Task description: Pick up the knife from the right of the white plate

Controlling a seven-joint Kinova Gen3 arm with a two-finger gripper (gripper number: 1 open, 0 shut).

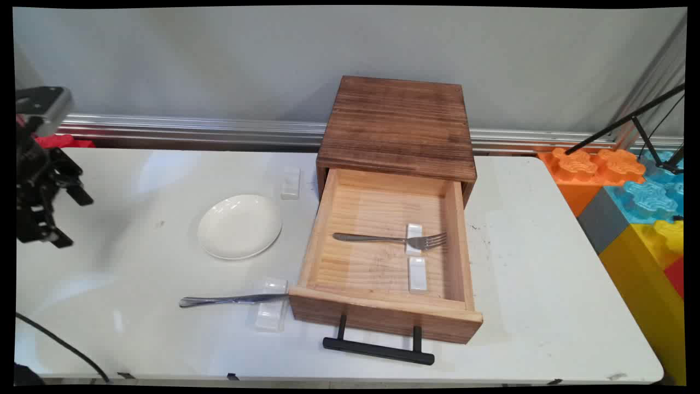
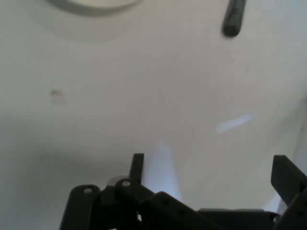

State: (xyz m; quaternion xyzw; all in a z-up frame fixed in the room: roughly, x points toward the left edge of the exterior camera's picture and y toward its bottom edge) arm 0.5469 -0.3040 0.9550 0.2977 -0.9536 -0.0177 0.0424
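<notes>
The steel knife goes on the drawer's empty rest blade free, so I grab it by its handle (image 1: 223, 300) next.
My black gripper (image 1: 64, 216) hangs open above the table's left side, holding nothing. In the hand view the gripper (image 2: 211, 172) has only bare white table between its fingers (image 2: 137, 166). Nearest to it are a white plate (image 1: 239, 226), whose rim (image 2: 93, 4) shows at the top of the hand view, and a metal knife (image 1: 232, 299) whose handle end (image 2: 232, 19) also appears there. The knife's blade lies on a white rest (image 1: 272, 312) in front of the plate.
A wooden box (image 1: 398, 123) stands mid-table with its drawer (image 1: 311, 241) pulled out. Inside lie a fork (image 1: 388, 239) on a white rest (image 1: 414, 232) and a second rest (image 1: 418, 274). Another rest (image 1: 290, 182) lies left of the box. Coloured foam blocks (image 1: 640, 191) stand beyond the right edge.
</notes>
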